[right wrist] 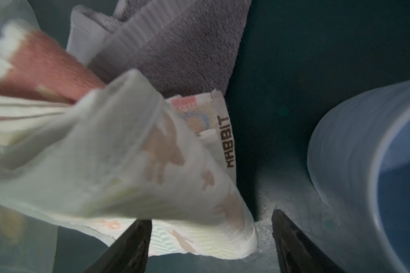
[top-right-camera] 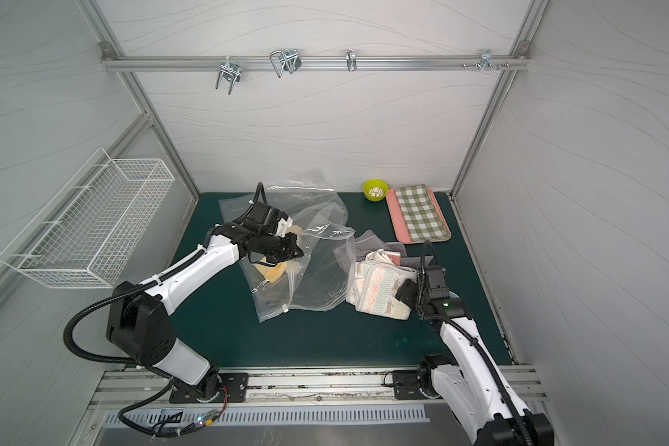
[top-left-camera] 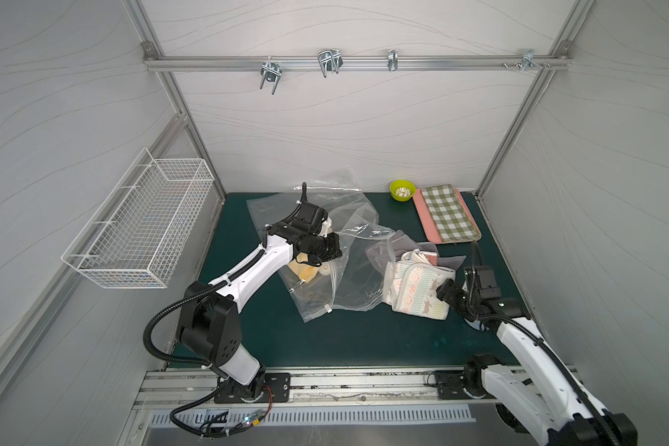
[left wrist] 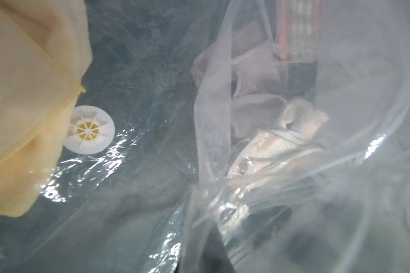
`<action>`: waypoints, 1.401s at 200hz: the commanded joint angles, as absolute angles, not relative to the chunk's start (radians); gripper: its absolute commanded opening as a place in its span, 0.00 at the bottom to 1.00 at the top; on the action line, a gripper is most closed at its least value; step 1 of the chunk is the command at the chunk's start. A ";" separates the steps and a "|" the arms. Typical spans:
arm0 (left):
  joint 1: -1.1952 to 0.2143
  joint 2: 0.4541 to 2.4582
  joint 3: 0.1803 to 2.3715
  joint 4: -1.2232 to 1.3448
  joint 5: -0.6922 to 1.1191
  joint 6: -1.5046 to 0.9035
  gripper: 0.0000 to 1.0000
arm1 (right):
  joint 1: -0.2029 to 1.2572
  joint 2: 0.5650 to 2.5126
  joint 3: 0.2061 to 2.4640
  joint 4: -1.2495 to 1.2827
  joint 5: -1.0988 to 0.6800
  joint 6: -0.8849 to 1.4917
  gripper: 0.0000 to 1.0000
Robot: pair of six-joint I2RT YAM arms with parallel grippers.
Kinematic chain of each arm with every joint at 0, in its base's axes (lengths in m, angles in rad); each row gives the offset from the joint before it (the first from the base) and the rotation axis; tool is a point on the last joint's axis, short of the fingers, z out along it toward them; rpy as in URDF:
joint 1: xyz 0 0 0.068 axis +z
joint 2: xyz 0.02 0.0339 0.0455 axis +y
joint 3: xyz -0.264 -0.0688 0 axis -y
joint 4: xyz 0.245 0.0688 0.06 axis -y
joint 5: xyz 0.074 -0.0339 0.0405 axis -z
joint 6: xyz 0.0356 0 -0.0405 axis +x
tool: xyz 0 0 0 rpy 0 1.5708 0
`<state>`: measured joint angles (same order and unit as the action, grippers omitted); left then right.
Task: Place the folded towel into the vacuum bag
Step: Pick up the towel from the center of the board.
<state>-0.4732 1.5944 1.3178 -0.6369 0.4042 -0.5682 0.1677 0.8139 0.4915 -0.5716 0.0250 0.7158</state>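
Note:
My right gripper grabs the folded towel's near corner next, away from the vacuum bag, since that leaves the towel's opposite end free to enter the bag (top-left-camera: 344, 270).
The vacuum bag (top-left-camera: 344, 270) (top-right-camera: 306, 278) lies crumpled and transparent on the green mat, with a yellow cloth (top-left-camera: 306, 270) (left wrist: 21, 118) inside it beside the round white valve (left wrist: 89, 130). My left gripper (top-left-camera: 335, 251) (top-right-camera: 296, 249) (left wrist: 213, 238) is shut on a fold of the bag's plastic and holds it raised. The folded towel (top-left-camera: 418, 287) (top-right-camera: 379, 289) (right wrist: 128, 165), white with a rabbit print, rests rumpled on a grey towel (right wrist: 175, 47) at the bag's right edge. My right gripper (top-left-camera: 443, 295) (top-right-camera: 400, 295) (right wrist: 211, 219) stands open at the towel's near corner, the jaws astride it.
A pale blue cup (right wrist: 376, 165) stands close beside the right gripper. At the back right are a green bowl (top-left-camera: 402, 190) and a checked cloth on a pink mat (top-left-camera: 447, 212). A white wire basket (top-left-camera: 140, 228) hangs on the left wall. The bag's white slider clip (top-left-camera: 327, 308) faces the front.

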 commanded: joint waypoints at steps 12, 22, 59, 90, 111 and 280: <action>-0.514 1.646 1.385 -0.630 0.409 -0.551 0.00 | 0.148 0.806 0.396 -0.360 -0.112 0.702 0.80; -0.516 1.658 1.390 -0.629 0.411 -0.551 0.00 | 0.147 0.813 0.375 -0.319 -0.139 0.698 0.80; -0.521 1.694 1.404 -0.637 0.405 -0.546 0.00 | 0.148 0.848 0.337 -0.218 -0.276 0.623 0.80; -0.525 1.711 1.395 -0.649 0.394 -0.543 0.00 | 0.159 0.828 0.344 -0.187 -0.405 0.591 0.77; -0.535 1.729 1.395 -0.652 0.392 -0.535 0.00 | 0.195 0.816 0.348 -0.163 -0.424 0.593 0.77; -0.581 1.807 1.440 -0.718 0.364 -0.502 0.00 | 0.277 0.870 0.523 -0.332 -0.241 0.550 0.00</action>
